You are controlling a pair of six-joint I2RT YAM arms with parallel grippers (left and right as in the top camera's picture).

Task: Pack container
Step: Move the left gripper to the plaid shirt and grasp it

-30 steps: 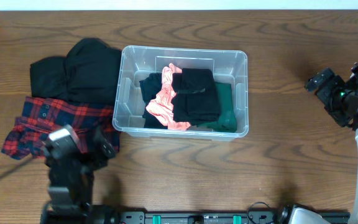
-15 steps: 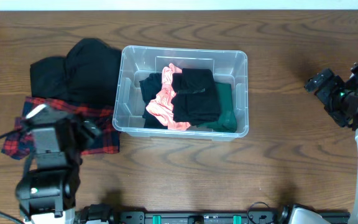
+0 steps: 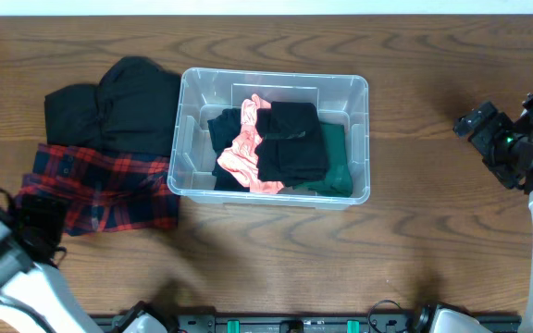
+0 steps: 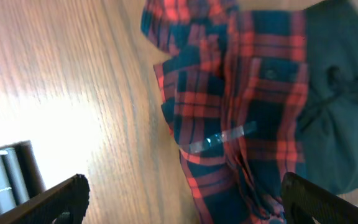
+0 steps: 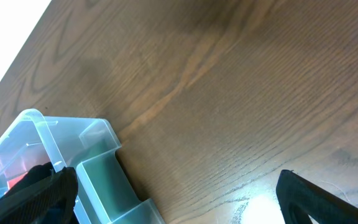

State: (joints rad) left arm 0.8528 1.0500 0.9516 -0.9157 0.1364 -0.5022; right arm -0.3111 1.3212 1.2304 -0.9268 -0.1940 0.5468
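The plaid shirt (image 3: 109,185) needs its other end free for the bin. My left gripper should next grab the shirt by its end farthest from the bin (image 3: 43,182).
The container (image 3: 359,139), a clear plastic bin, stands mid-table. It holds a black garment (image 3: 290,139), a pink cloth (image 3: 243,153) and a green garment (image 3: 336,162). A red plaid shirt (image 3: 109,185) lies flat left of the bin, with a black garment (image 3: 118,106) behind it. My left gripper (image 3: 40,227) is open and empty at the front left, by the shirt's left edge. The left wrist view shows the open jaws (image 4: 182,205) over the shirt (image 4: 241,93). My right gripper (image 3: 481,139) is open and empty, well right of the bin. The right wrist view shows its jaws (image 5: 179,199) and the bin's corner (image 5: 73,143).
The wooden table (image 3: 433,240) runs bare between the bin and the right arm. A black rail (image 3: 294,324) lies along the front edge. A white wall edge (image 3: 266,6) bounds the far side.
My left arm has swung from over the plaid shirt's front part to the table's front left corner, uncovering the shirt. The right arm and the bin have not moved.
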